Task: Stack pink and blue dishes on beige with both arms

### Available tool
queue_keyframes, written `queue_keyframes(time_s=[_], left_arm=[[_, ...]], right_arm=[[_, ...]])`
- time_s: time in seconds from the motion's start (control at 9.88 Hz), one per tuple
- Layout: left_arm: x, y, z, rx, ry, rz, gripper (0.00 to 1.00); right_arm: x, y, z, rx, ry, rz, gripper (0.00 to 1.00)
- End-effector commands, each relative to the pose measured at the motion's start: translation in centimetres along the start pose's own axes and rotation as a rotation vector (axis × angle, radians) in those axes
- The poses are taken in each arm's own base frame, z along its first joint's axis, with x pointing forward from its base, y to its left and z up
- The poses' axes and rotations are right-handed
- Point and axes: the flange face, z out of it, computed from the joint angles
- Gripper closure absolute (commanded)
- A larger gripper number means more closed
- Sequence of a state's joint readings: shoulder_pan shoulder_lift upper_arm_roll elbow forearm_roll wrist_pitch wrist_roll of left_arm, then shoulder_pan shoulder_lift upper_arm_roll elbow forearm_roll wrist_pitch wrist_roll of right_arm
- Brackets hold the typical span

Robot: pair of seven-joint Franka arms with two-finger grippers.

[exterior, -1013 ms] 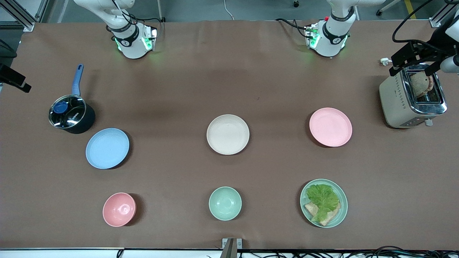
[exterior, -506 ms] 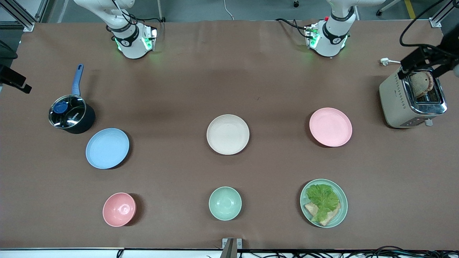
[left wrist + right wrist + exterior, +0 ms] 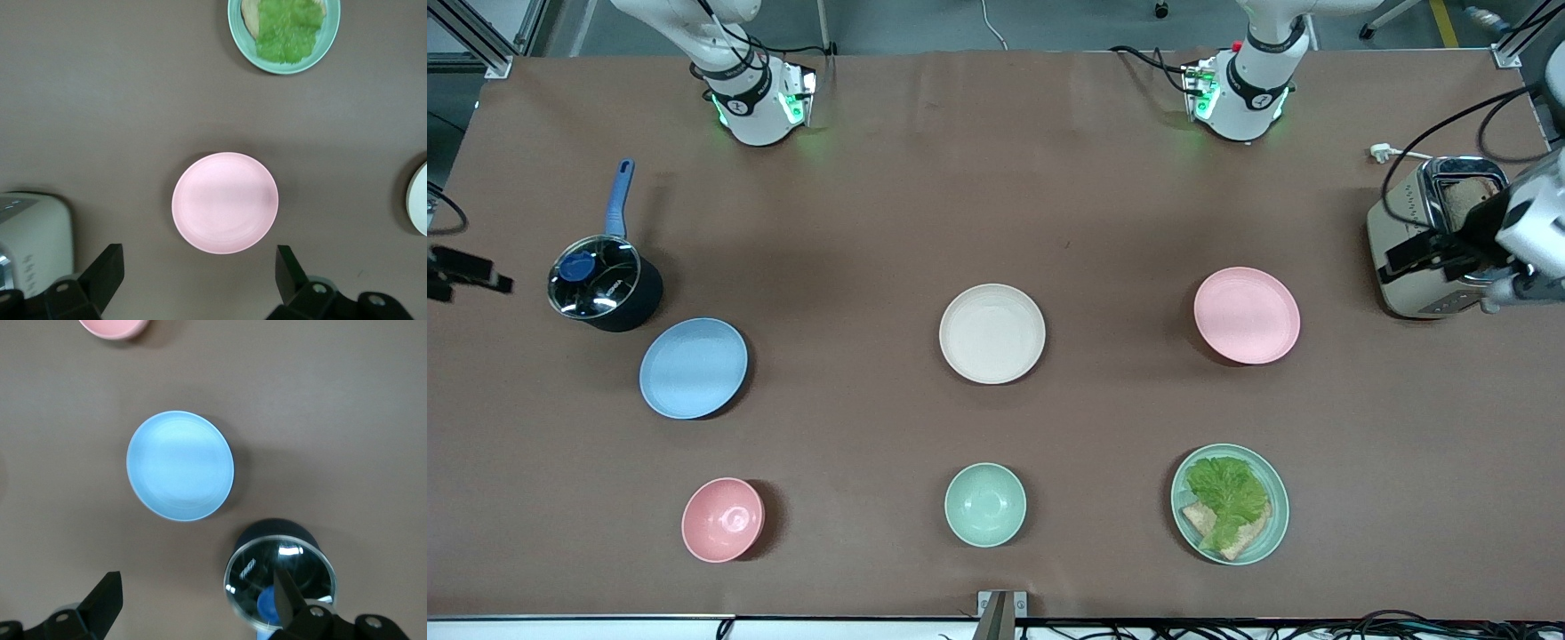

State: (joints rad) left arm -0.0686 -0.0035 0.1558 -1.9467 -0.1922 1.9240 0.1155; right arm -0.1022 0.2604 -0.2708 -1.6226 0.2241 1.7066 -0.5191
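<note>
My right gripper grabs the blue plate's rim [image 3: 647,368] next, to stack it on the beige plate [image 3: 991,333].
The pale pink plate [image 3: 1247,315] lies toward the left arm's end of the table, the light blue plate [image 3: 693,368] toward the right arm's end, and the beige plate [image 3: 991,333] between them. All three are bare and apart. My left gripper [image 3: 1427,256] hangs open over the toaster beside the pink plate. In the left wrist view the pink plate [image 3: 225,202] lies ahead of the left gripper [image 3: 198,272]. My right gripper [image 3: 467,271] hovers at the table's edge near the pot. Its wrist view shows the right gripper [image 3: 198,599] open, with the blue plate [image 3: 180,465] ahead of it.
A toaster [image 3: 1400,213] with bread stands at the left arm's end. A dark pot [image 3: 605,286] with a glass lid and blue handle sits beside the blue plate. Nearer the camera are a pink bowl [image 3: 723,520], a mint bowl [image 3: 985,504] and a mint plate [image 3: 1282,516] with lettuce and bread.
Both grippers have shifted lower in the front view: the left one now covers the toaster's nearer part, the right one sits level with the pot. No dish has moved.
</note>
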Motion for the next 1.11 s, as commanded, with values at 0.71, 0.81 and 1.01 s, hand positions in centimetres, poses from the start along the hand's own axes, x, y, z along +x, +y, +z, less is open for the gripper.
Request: queue_keyframes(time_s=[0.71,0.81,1.01], left_arm=[[-2.4,-7.6,27.2,-0.017,-0.067,0.097,0.07],[-2.8,-7.4,28.4,-0.044,-0.077,0.08,0.13],[-3.4,-7.5,29.1,-0.053,-0.091,0.105,0.4]], right_arm=[[2.1,6.4,26.8,0.169,0.119,-0.047,0.16],[1.9,6.0,27.9,0.196,0.124,-0.024,0.25],[1.8,6.1,27.9,0.203,0.123,-0.021,0.55]])
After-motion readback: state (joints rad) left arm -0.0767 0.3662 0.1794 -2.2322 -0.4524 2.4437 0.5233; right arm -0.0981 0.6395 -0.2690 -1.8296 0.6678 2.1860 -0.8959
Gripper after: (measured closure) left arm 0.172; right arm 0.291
